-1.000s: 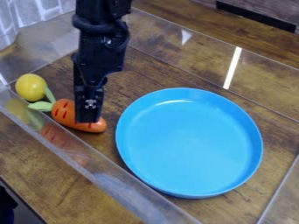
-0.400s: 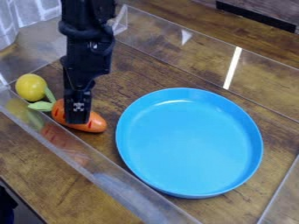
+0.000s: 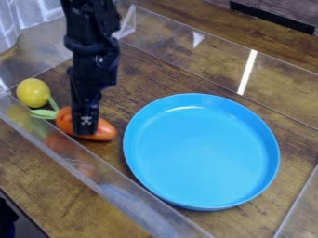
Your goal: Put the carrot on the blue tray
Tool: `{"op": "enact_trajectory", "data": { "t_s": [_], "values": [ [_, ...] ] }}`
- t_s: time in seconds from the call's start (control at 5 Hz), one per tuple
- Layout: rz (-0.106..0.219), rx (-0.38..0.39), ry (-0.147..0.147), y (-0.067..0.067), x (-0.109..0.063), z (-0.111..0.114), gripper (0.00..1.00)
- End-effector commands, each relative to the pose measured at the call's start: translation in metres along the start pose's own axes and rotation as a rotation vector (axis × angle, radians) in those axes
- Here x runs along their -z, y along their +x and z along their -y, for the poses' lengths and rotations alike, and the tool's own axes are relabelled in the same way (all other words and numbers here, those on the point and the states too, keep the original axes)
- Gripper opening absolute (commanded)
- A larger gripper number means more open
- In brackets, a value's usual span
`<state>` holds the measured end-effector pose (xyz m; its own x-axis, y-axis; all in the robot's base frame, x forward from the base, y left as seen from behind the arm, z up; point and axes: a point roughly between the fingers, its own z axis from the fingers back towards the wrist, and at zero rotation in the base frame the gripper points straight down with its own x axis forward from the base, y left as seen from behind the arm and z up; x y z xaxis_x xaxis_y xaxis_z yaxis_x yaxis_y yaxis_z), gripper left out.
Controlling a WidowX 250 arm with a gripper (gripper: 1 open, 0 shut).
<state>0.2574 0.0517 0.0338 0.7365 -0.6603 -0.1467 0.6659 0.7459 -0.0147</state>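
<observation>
Next, my gripper grabs the carrot by the middle of its orange body (image 3: 87, 125) to put it on the blue tray (image 3: 205, 149).
The orange carrot (image 3: 104, 130) lies on the wooden table at the left, its green leaves (image 3: 46, 113) pointing toward the lemon. My gripper (image 3: 85, 123) points straight down and has come low over the carrot's middle. Its dark fingers hide much of the carrot, and its jaws stand open. I cannot tell whether the fingers touch the carrot. The round blue tray (image 3: 205, 149) sits to the right of the carrot, a short gap away, with nothing on it.
A yellow lemon (image 3: 33, 92) rests just left of the carrot's leaves. A clear plastic wall (image 3: 74, 165) runs along the table's front and left side. The wooden tabletop (image 3: 211, 56) stretches behind the tray.
The gripper has sunk and shifted left in the picture, from above the carrot down onto it. Carrot, lemon and tray have not moved.
</observation>
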Motion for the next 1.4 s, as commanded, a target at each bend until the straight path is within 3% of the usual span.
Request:
{"op": "enact_trajectory", "data": {
  "t_s": [0.0, 1.2],
  "values": [
    [0.023, -0.008, 0.033, 0.007, 0.001, -0.011, 1.00],
    [-0.001, 0.010, 0.033, 0.026, 0.007, -0.024, 1.00]
  ]
}}
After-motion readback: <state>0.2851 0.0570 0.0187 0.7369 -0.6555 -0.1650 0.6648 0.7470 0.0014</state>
